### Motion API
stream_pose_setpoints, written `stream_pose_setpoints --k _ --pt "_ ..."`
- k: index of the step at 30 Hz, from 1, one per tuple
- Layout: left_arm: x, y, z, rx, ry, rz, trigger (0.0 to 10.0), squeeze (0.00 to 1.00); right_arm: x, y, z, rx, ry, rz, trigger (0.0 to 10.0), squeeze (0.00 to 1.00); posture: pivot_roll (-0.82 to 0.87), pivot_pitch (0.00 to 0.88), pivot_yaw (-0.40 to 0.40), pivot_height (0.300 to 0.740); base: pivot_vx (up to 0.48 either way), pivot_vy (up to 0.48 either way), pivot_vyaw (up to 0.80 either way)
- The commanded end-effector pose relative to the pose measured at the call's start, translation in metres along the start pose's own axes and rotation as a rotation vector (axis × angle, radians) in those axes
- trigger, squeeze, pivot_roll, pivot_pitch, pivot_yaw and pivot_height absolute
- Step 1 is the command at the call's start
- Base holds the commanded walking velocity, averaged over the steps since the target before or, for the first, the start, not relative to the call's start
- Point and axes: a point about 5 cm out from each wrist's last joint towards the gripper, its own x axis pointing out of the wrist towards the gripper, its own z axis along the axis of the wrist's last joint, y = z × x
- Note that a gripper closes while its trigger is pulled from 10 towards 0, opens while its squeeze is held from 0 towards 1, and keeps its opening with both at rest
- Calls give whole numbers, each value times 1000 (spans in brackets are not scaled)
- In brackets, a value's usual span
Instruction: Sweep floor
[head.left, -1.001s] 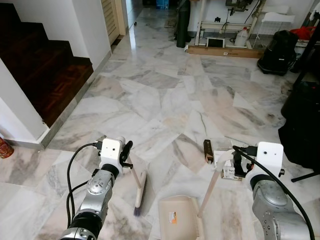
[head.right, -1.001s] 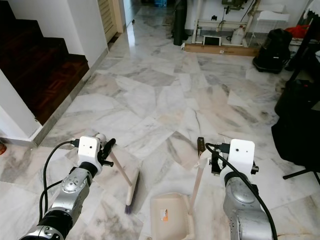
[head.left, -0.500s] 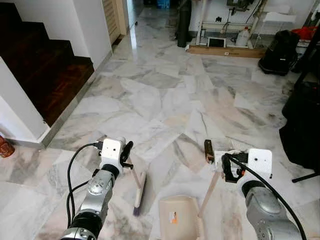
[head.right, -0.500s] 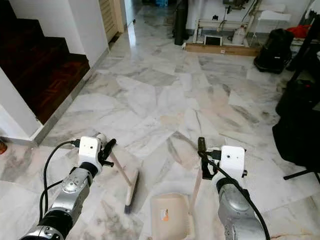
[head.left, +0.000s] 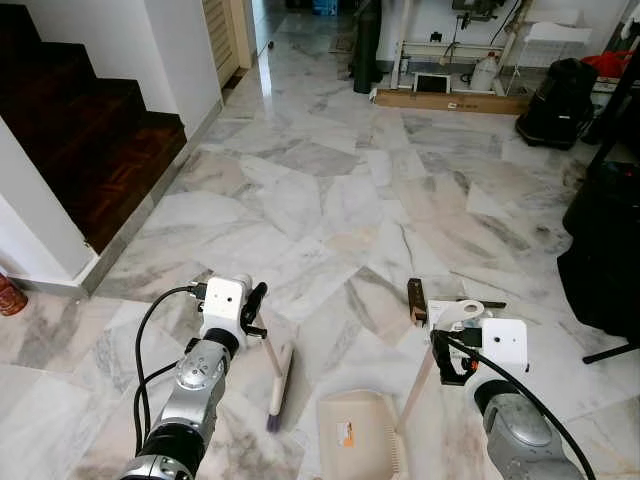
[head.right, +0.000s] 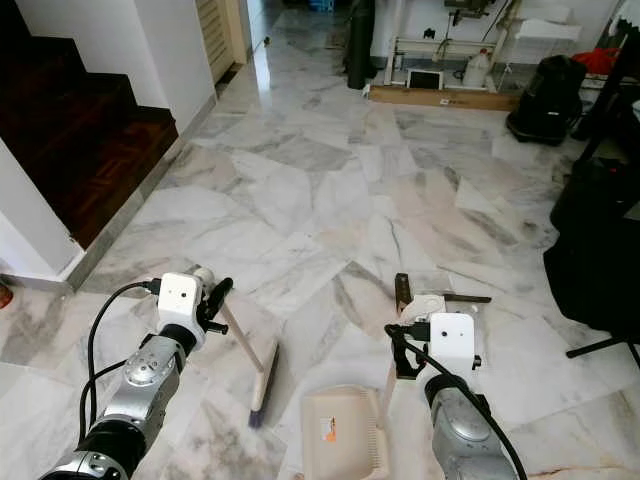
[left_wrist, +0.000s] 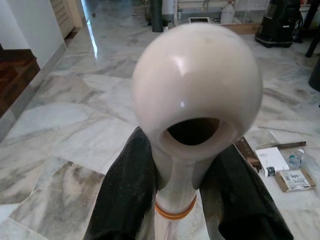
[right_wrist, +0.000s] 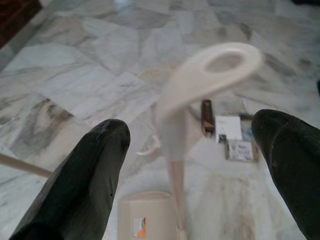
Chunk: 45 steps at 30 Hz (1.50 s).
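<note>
My right gripper grips the dustpan (head.left: 357, 436) by its slim handle just below the loop next, since the dustpan spreads far wider than my open fingers.
My left gripper (head.left: 252, 302) is shut on the cream handle of a small broom (head.left: 279, 384), whose brush rests on the marble floor. The left wrist view shows both fingers (left_wrist: 125, 195) closed on the handle's narrow shaft, just below its rounded end (left_wrist: 196, 85). A cream dustpan (head.left: 357, 436) stands on the floor in front of me, its long handle (head.left: 424, 372) leaning up to a loop (head.left: 466, 311). My right gripper (head.left: 445, 358) is open around that handle. In the right wrist view the fingers (right_wrist: 82, 180) stand wide apart with the blurred handle (right_wrist: 176, 107) between them, untouched.
Litter lies just beyond the dustpan: a brown piece (head.left: 416, 300), a white card (right_wrist: 227, 127) and a small packet (right_wrist: 241, 149). A dark staircase (head.left: 90, 150) rises on the left. Black bags (head.left: 600, 250) stand on the right. Open marble floor stretches ahead.
My right arm has drawn back toward me and to the left along the dustpan handle, so the handle's loop now shows beyond the wrist. The left arm and broom have not moved.
</note>
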Motion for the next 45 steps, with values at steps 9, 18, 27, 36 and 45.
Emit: stream_pose_setpoints --k 9,18,27,36,45 --pt "4 -1 8 21 -36 -9 10000 0 4 -2 -23 -59 -7 -5 10000 0 -188 73 11 740 0 0 0" --pt "4 -2 8 21 -38 -11 10000 0 8 0 -31 -64 -49 -27 10000 0 -184 69 10 740 0 0 0" --pt "5 -2 9 22 -41 -13 10000 0 14 2 -43 -23 -76 -32 10000 0 -178 65 12 740 0 0 0" --pt "5 -1 9 26 -41 -12 10000 0 23 1 -42 -3 -110 -40 10000 0 -167 75 16 740 0 0 0" --pt "4 0 9 30 -42 -11 10000 0 35 2 -39 -2 -137 -22 10000 0 -162 77 18 740 0 0 0"
